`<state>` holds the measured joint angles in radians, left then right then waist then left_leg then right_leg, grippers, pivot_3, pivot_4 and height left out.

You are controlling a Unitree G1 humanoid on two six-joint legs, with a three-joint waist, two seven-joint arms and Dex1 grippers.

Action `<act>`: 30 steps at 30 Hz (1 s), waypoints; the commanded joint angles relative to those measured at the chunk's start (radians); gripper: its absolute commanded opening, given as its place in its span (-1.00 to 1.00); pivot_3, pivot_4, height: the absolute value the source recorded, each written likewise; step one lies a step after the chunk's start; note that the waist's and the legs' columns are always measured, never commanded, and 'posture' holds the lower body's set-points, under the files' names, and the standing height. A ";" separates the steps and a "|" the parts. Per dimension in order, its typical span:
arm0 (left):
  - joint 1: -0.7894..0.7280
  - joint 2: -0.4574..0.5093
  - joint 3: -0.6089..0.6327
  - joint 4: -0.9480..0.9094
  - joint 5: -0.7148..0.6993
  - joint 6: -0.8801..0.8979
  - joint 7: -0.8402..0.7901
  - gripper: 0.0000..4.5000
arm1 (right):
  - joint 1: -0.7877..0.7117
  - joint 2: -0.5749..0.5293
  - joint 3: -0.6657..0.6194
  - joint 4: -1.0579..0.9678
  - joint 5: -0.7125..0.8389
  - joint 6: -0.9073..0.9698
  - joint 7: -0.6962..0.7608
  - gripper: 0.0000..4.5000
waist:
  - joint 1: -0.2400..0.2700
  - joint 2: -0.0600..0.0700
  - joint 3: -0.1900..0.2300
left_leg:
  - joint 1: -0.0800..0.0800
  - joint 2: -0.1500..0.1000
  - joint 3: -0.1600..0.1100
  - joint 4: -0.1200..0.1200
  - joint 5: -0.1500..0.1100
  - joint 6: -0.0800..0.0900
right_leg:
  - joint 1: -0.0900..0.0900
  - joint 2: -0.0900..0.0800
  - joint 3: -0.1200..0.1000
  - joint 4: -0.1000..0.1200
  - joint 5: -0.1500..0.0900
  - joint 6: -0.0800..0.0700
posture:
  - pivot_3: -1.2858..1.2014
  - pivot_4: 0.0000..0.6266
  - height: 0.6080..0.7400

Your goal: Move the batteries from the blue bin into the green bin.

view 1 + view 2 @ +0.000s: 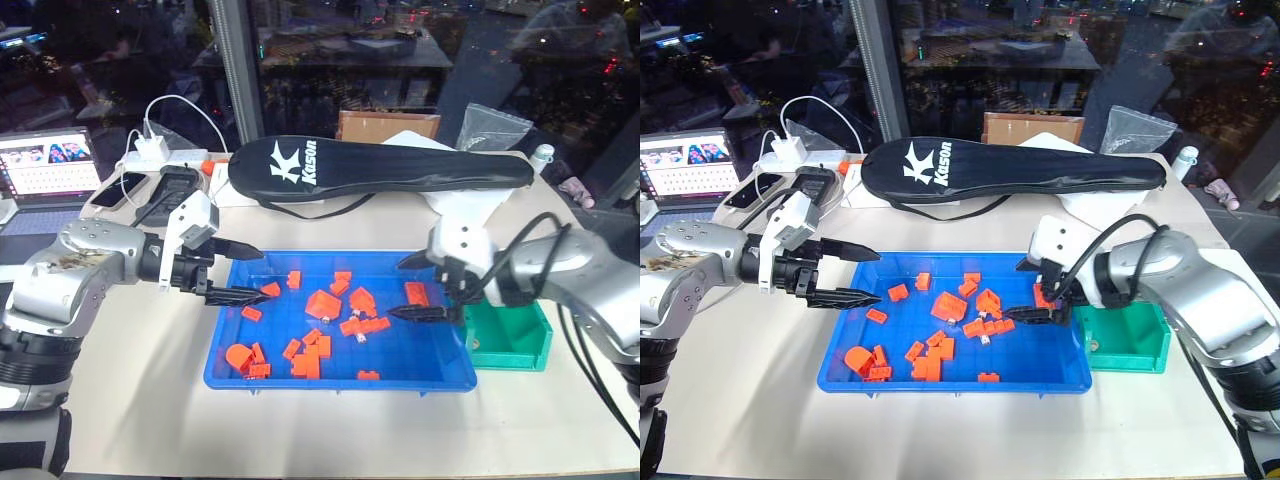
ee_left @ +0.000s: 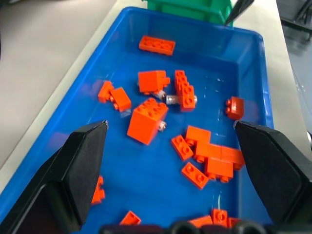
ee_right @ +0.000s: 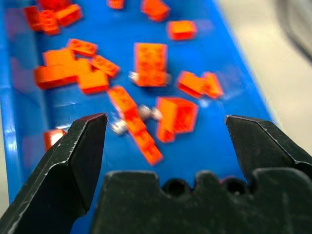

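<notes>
The battery lies among the bricks. My right gripper will move the long row of joined orange bricks aside next, to uncover the battery.
The blue bin lies in the middle of the table with several orange bricks scattered in it. Small silvery batteries lie among the bricks: one against a long brick, two more close together near the bin's centre. The green bin stands against the blue bin's right end. My left gripper hovers open over the blue bin's left end, pointing right, with nothing between its fingers. My right gripper hangs open over the bin's right part, pointing left and down toward the batteries, and holds nothing.
A black racket cover lies behind the bins. At the back left are a laptop, a power strip with a charger and a phone. A cardboard box, a plastic bag and a small bottle sit at the back right.
</notes>
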<state>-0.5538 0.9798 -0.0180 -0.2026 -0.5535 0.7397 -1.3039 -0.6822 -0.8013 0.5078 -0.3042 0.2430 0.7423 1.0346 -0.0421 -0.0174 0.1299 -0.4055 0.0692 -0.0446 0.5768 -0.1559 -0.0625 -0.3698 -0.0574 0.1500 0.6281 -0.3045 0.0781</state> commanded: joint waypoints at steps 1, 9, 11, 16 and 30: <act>-0.013 0.018 0.031 -0.006 -0.001 -0.023 -0.002 1.00 | -0.013 0.039 0.018 0.043 -0.048 -0.039 0.004 0.99 | 0.000 0.000 0.000 | 0.000 0.000 0.000 0.000 0.000 0.000 | 0.000 0.000 0.000 0.000 0.000 0.000 | 0.03 -0.52 1.00; -0.002 0.009 0.029 -0.026 -0.015 -0.008 0.009 1.00 | -0.022 0.069 0.012 0.038 -0.075 -0.041 0.039 -0.25 | 0.002 0.000 0.000 | 0.000 0.000 0.000 0.000 0.000 0.000 | 0.000 0.000 0.000 0.000 0.000 0.000 | 0.03 -0.52 1.00; 0.000 0.009 0.027 -0.025 -0.013 -0.010 0.010 1.00 | -0.029 0.049 -0.010 0.003 -0.063 -0.025 0.058 -0.53 | 0.002 0.000 0.000 | 0.000 0.000 0.000 0.000 0.000 0.000 | 0.000 0.000 0.000 0.000 0.000 0.000 | 0.03 -0.52 1.00; -0.015 0.012 0.023 -0.016 -0.015 -0.006 0.001 1.00 | -0.113 -0.023 -0.134 -0.077 -0.011 0.047 0.092 -0.53 | 0.002 0.000 0.000 | 0.000 0.000 0.000 0.000 0.000 0.000 | 0.000 0.000 0.000 0.000 0.000 0.000 | 0.03 -0.52 1.00; -0.023 0.007 0.013 -0.021 -0.018 0.001 -0.003 1.00 | -0.077 -0.156 -0.244 -0.030 -0.016 0.037 0.118 -0.53 | 0.001 -0.001 0.000 | 0.000 0.000 0.000 0.000 0.000 0.000 | 0.000 0.000 0.000 0.000 0.000 -0.001 | 0.03 -0.52 1.00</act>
<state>-0.5547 0.9796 -0.0190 -0.2052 -0.5558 0.7449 -1.3011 -0.7613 -0.9452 0.2987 -0.2920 0.2098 0.7730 1.1402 -0.0409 -0.0179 0.1300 -0.4054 0.0692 -0.0448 0.5765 -0.1562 -0.0621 -0.3697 -0.0575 0.1497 0.6280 -0.3049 0.0775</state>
